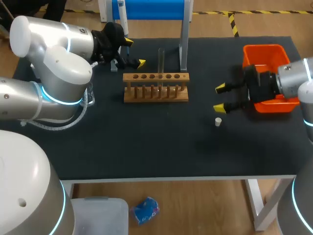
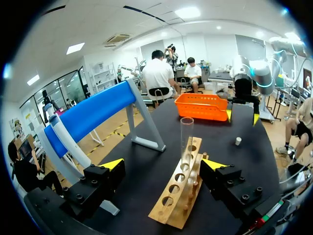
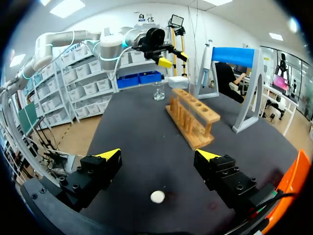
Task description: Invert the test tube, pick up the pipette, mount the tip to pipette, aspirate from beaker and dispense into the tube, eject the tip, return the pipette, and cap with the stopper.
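Observation:
My right gripper is going to grab the small white stopper's wide top end (image 1: 218, 120) next, and then cap the test tube (image 1: 160, 61) with it.
A clear test tube (image 1: 160, 61) (image 2: 186, 139) stands upright in the wooden rack (image 1: 155, 88) (image 2: 178, 196) (image 3: 193, 117) at mid-table. My left gripper (image 1: 135, 52) (image 2: 164, 164) hangs open just left of the rack's end, nothing between its fingers. My right gripper (image 1: 219, 98) (image 3: 159, 154) is open to the rack's right, empty, above and behind the small white stopper (image 1: 218, 122) (image 2: 237, 141) (image 3: 157, 197). The pipette (image 2: 58, 132) hangs on the blue stand (image 1: 151, 10) (image 2: 98, 110) (image 3: 234, 56). A glass beaker (image 1: 89, 95) (image 3: 158, 91) sits by my left arm.
An orange bin (image 1: 266, 54) (image 2: 203, 106) stands at the back right, partly under my right arm. The blue stand's legs rise behind the rack. Bare black tabletop (image 1: 156, 147) stretches in front of the rack.

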Robot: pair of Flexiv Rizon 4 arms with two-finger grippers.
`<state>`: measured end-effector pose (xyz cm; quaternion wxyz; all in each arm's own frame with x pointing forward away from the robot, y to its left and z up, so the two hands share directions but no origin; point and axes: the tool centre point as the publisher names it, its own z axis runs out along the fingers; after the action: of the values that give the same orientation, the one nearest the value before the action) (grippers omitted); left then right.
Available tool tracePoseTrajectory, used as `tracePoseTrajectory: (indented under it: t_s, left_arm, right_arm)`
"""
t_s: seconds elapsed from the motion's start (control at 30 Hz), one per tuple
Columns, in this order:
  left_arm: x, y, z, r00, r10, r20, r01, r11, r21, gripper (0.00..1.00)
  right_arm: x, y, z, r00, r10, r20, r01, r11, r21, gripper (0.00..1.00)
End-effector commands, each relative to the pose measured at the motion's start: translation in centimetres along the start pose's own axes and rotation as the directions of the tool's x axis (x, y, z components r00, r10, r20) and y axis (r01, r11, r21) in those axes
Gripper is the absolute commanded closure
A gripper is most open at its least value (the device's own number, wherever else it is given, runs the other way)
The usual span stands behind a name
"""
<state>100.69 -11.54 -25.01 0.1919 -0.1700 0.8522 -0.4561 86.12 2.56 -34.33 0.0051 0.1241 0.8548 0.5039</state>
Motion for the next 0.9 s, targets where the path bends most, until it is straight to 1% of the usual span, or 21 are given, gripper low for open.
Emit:
tracePoseTrajectory:
  t_s: [0.03, 0.1, 0.2, 0.27, 0.4, 0.47, 0.53, 0.63, 0.9]
  left_arm:
    - [-0.1, 0.0, 0.0, 1.000, 0.000, -0.004, 0.000, 1.000, 0.001, 0.00]
    - [-0.1, 0.0, 0.0, 1.000, 0.000, -0.004, 0.000, 1.000, 0.001, 0.00]
    - [-0.1, 0.0, 0.0, 1.000, 0.000, -0.004, 0.000, 1.000, 0.001, 0.00]
    - [-0.1, 0.0, 0.0, 1.000, 0.000, -0.004, 0.000, 1.000, 0.001, 0.00]
    - [-0.1, 0.0, 0.0, 1.000, 0.000, -0.004, 0.000, 1.000, 0.001, 0.00]
    - [-0.1, 0.0, 0.0, 1.000, 0.000, -0.004, 0.000, 1.000, 0.001, 0.00]
    - [-0.1, 0.0, 0.0, 1.000, 0.000, -0.004, 0.000, 1.000, 0.001, 0.00]
    - [-0.1, 0.0, 0.0, 1.000, 0.000, -0.004, 0.000, 1.000, 0.001, 0.00]
    - [-0.1, 0.0, 0.0, 1.000, 0.000, -0.004, 0.000, 1.000, 0.001, 0.00]
  right_arm:
    - [1.2, -1.3, -0.5, 1.000, -0.007, 0.001, 0.007, 1.000, 0.005, 0.00]
    - [1.5, -2.0, -0.5, 1.000, -0.003, -0.001, 0.003, 1.000, 0.008, 0.00]
    - [2.1, -3.3, -0.3, 1.000, 0.008, -0.008, -0.007, 0.999, 0.033, 0.00]
    - [2.1, -4.1, -0.1, 1.000, 0.014, -0.009, -0.013, 0.999, 0.044, 0.00]
    - [1.6, -5.3, 0.5, 1.000, -0.009, 0.023, 0.007, 0.996, 0.085, 0.00]
    - [1.2, -5.7, 0.8, 0.999, -0.013, 0.032, 0.010, 0.995, 0.097, 0.00]
    - [1.1, -6.0, 1.3, 0.998, -0.043, 0.040, 0.038, 0.993, 0.115, 0.00]
    - [1.1, -6.2, 1.6, 0.998, -0.059, 0.031, 0.055, 0.992, 0.113, 0.00]
    - [0.5, -7.2, 2.0, 0.998, -0.045, 0.032, 0.041, 0.991, 0.125, 0.00]
